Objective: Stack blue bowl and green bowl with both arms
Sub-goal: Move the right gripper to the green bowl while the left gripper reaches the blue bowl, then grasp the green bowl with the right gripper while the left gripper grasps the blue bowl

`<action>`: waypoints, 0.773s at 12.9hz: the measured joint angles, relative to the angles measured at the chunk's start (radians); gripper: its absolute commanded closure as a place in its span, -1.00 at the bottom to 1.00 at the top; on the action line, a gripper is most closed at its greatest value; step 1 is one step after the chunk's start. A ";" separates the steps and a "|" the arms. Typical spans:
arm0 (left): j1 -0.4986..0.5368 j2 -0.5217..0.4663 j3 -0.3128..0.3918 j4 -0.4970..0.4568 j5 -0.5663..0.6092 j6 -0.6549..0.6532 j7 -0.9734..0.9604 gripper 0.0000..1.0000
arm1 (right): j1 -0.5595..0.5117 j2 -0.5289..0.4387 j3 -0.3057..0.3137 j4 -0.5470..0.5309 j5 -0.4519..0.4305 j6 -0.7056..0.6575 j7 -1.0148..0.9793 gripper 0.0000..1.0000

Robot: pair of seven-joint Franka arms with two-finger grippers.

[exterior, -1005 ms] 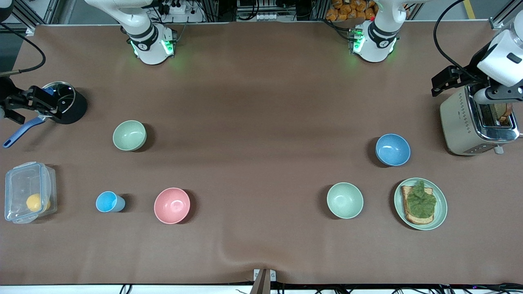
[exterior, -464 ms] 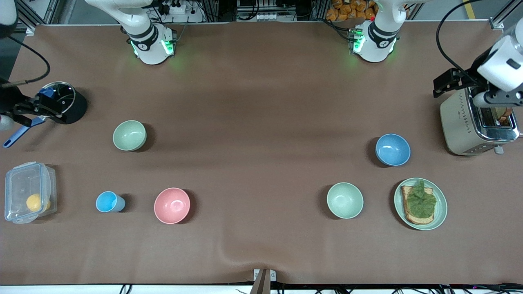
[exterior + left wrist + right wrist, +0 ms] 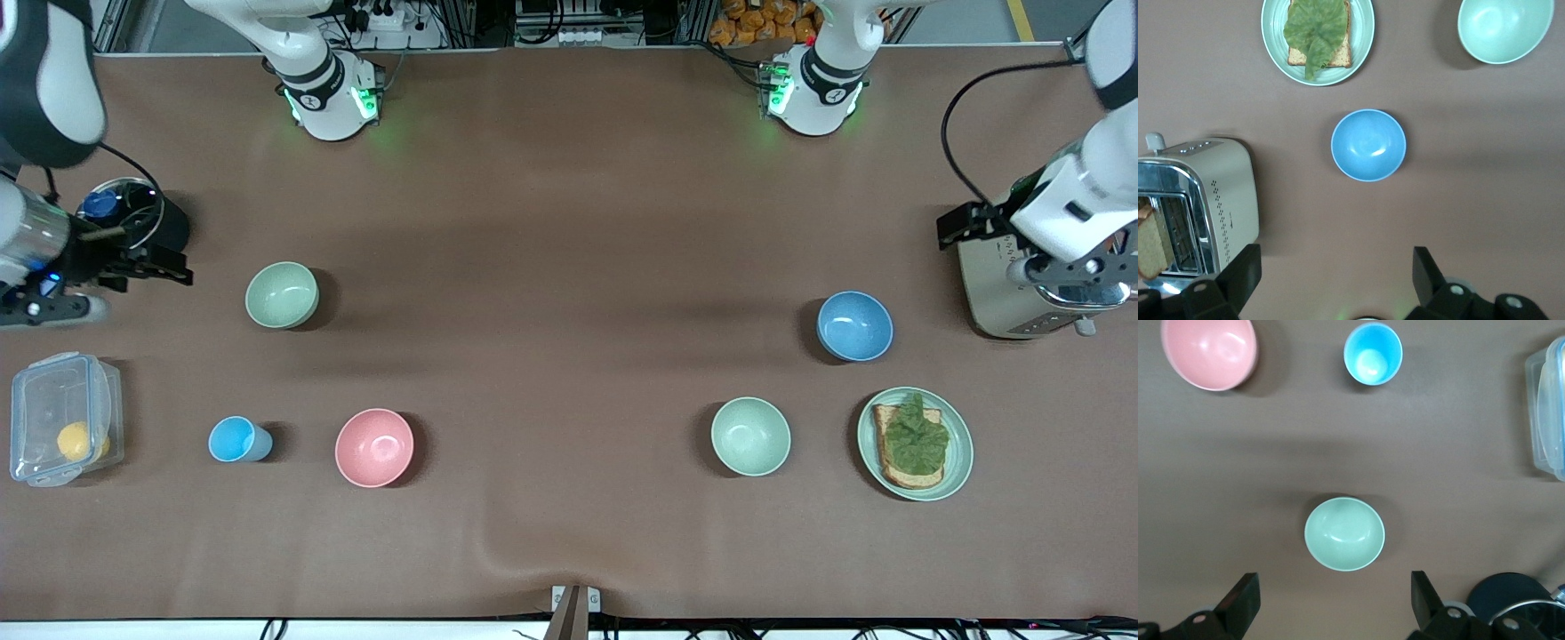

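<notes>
The sage-green bowl should be stacked with the blue bowl [image 3: 854, 326], so my right gripper should next grab the sage-green bowl by its rim [image 3: 251, 286].
The blue bowl [image 3: 854, 326] stands upright toward the left arm's end of the table, beside the toaster; it also shows in the left wrist view [image 3: 1368, 145]. The sage-green bowl [image 3: 282, 294] stands upright toward the right arm's end, and shows in the right wrist view [image 3: 1345, 533]. My left gripper [image 3: 1335, 280] is open and empty, high over the toaster's edge, apart from the blue bowl. My right gripper [image 3: 1333, 603] is open and empty, high over the table beside the black pot, apart from the green bowl.
A paler mint bowl [image 3: 750, 436] and a plate [image 3: 958, 427] with toast and lettuce lie nearer the front camera than the blue bowl. A toaster [image 3: 991, 276], a black pot [image 3: 164, 233], a clear box [image 3: 36, 391], a light-blue cup [image 3: 236, 439] and a pink bowl [image 3: 374, 447] also stand here.
The right hand has moved lower in the front view, and now hides the pot's blue handle. The left hand has come down and now hides the toaster's slots the same way. The bowls have not moved.
</notes>
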 measured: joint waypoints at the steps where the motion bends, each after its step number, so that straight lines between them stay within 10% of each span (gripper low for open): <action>1: 0.000 0.001 0.001 -0.022 0.004 0.024 0.001 -1.00 | -0.007 0.002 0.000 -0.040 -0.005 0.037 -0.005 -1.00; 10: 0.104 0.038 0.003 -0.289 0.008 0.357 0.071 -1.00 | -0.041 0.108 -0.001 -0.190 -0.011 0.212 -0.019 -1.00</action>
